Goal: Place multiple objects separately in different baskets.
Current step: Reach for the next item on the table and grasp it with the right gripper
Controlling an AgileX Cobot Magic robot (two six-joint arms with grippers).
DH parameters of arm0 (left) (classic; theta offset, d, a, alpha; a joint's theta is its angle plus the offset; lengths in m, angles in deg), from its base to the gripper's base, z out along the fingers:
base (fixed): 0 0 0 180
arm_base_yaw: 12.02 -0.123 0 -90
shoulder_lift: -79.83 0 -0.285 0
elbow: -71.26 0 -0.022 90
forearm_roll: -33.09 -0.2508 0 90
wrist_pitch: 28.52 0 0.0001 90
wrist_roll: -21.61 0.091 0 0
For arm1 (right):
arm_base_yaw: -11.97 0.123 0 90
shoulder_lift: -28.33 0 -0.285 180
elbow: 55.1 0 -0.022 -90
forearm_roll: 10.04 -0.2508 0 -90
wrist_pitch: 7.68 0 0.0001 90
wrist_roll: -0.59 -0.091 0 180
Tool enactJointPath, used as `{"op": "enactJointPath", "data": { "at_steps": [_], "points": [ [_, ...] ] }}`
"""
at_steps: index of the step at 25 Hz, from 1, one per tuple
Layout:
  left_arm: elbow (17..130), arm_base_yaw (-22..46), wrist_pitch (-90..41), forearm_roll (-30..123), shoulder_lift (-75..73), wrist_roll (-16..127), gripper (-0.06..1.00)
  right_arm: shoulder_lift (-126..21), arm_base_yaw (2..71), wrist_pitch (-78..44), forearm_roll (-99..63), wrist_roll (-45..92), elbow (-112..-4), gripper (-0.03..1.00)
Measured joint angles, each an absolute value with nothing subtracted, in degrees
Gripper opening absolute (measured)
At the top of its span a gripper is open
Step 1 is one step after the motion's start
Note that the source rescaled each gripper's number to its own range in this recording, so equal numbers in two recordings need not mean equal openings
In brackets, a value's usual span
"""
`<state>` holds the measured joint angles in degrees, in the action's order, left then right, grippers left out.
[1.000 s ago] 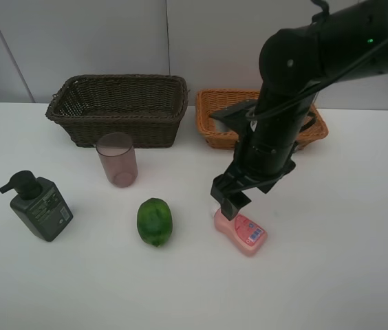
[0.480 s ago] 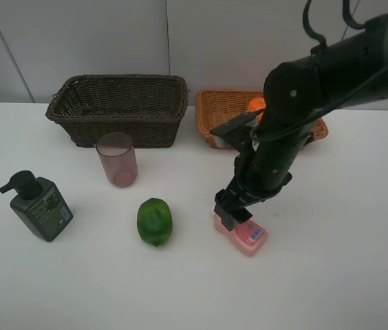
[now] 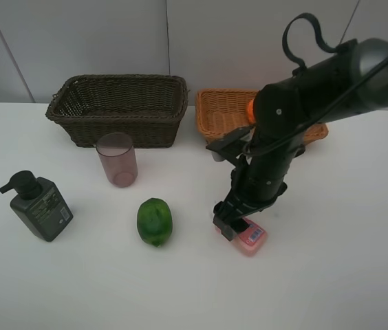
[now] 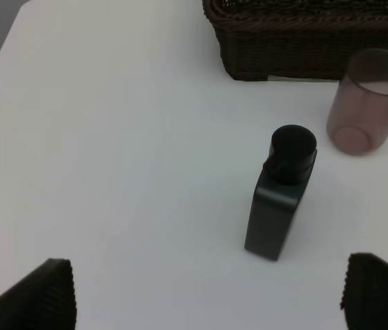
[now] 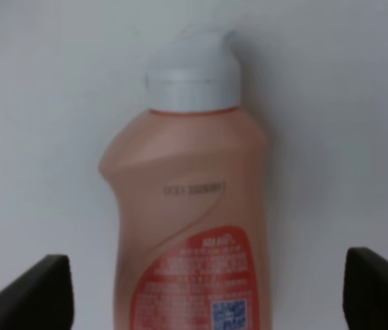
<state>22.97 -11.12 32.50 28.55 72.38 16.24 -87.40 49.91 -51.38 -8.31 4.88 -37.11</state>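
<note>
The pink bottle is too low to close on yet: the fingers are above its body (image 3: 251, 238) (image 5: 192, 213) and would miss the bottle now. My right gripper needs to first go lower.
A small pink bottle (image 3: 252, 239) (image 5: 188, 206) lies flat on the white table, white cap toward the baskets. My right gripper (image 3: 228, 224) (image 5: 208, 292) is open and low over it, one fingertip (image 5: 37, 289) on each side, neither touching. The dark green pump bottle (image 3: 40, 206) (image 4: 281, 199) stands at the left, ahead of my open left gripper (image 4: 208, 292), which is out of the exterior view. The mauve cup (image 3: 117, 159) (image 4: 369, 103) stands before the dark brown basket (image 3: 118, 106) (image 4: 304, 41). The green fruit (image 3: 154, 221) lies mid-table. An orange (image 3: 250, 107) shows in the tan basket (image 3: 211, 113).
The right arm (image 3: 297, 89) hangs over the tan basket and hides much of it. Both baskets stand along the table's back edge (image 3: 15, 104) against a grey wall. Bare white tabletop (image 3: 345, 240) lies to the right of the pink bottle and along the front.
The right arm has come down, bringing its open gripper low around the cap end of the pink bottle. The orange in the tan basket came into view. Nothing else moved.
</note>
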Motion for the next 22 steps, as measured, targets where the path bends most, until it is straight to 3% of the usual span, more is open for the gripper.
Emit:
{"op": "enactJointPath", "data": {
  "at_steps": [22],
  "points": [
    [23.0,-11.1,32.5,28.5,72.4,16.2,1.00,-88.8,49.9,-49.0,-8.3,4.9,-37.1,0.66]
  ]
}}
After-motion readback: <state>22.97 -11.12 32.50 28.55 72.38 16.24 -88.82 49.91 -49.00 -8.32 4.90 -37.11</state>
